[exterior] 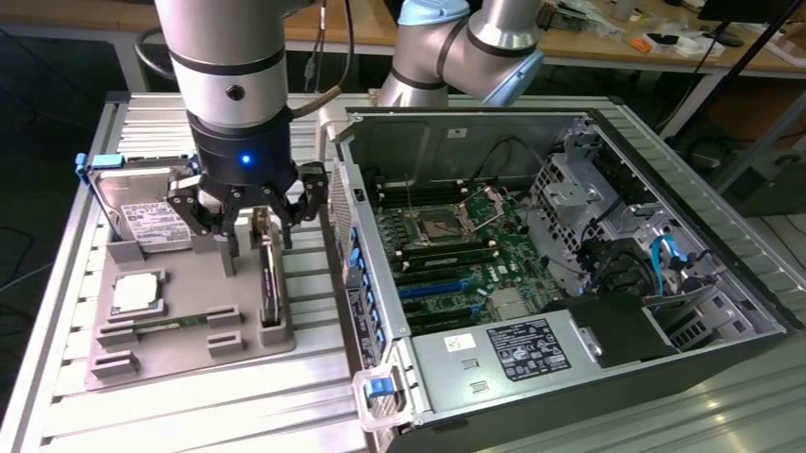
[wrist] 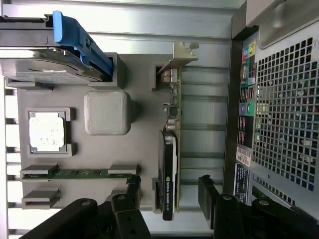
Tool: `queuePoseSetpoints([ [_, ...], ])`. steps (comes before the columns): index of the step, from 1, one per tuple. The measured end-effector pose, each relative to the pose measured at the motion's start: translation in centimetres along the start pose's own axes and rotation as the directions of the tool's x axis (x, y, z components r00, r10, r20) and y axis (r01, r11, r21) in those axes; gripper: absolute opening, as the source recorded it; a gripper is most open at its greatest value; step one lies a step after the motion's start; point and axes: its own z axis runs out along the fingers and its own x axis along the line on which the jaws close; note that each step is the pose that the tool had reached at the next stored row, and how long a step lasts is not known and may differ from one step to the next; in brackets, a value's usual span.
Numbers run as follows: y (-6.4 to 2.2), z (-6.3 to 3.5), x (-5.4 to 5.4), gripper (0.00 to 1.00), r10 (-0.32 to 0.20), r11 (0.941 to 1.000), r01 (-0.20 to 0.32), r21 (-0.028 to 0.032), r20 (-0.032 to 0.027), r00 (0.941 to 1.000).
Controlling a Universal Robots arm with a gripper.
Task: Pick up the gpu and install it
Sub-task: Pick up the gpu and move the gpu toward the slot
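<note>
I should grab the GPU with my gripper next by its black shroud (wrist: 168,177), where both sides are flat, because chips and ports stick out near the bracket (wrist: 182,55).
The gpu (exterior: 268,276) stands on its edge in a slot of the grey holder tray (exterior: 189,340), a thin dark card. In the wrist view the gpu (wrist: 169,169) runs lengthwise, and its silvery end bracket (wrist: 182,55) is at the far end. My gripper (exterior: 259,219) hangs just above the card, beside the computer case. It is open: the two black fingers (wrist: 133,188) straddle the gripper's midline (wrist: 169,191), one on each side of the card, with a gap to the card on both sides.
The open computer case (exterior: 529,264) lies at the exterior view's right, its motherboard (exterior: 466,255) exposed. On the tray sit a hard drive (exterior: 139,212) with a blue frame, a square silver chip (exterior: 136,293) and a memory stick (wrist: 79,173).
</note>
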Motion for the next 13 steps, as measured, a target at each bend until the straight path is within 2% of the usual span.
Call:
queuePoseSetpoints([
  [2, 0.0, 0.27, 0.0, 0.59, -0.017, 0.9998, 0.017, -0.0004, 0.0001, 0.9998],
  [7, 0.01, 1.18, 0.0, 0.59, -0.013, 0.9999, 0.013, -0.0004, -0.0001, 0.9999],
  [13, 0.01, 1.83, 0.0, 0.59, 0.066, 0.9978, -0.066, 0.0018, -0.0006, 0.9978],
])
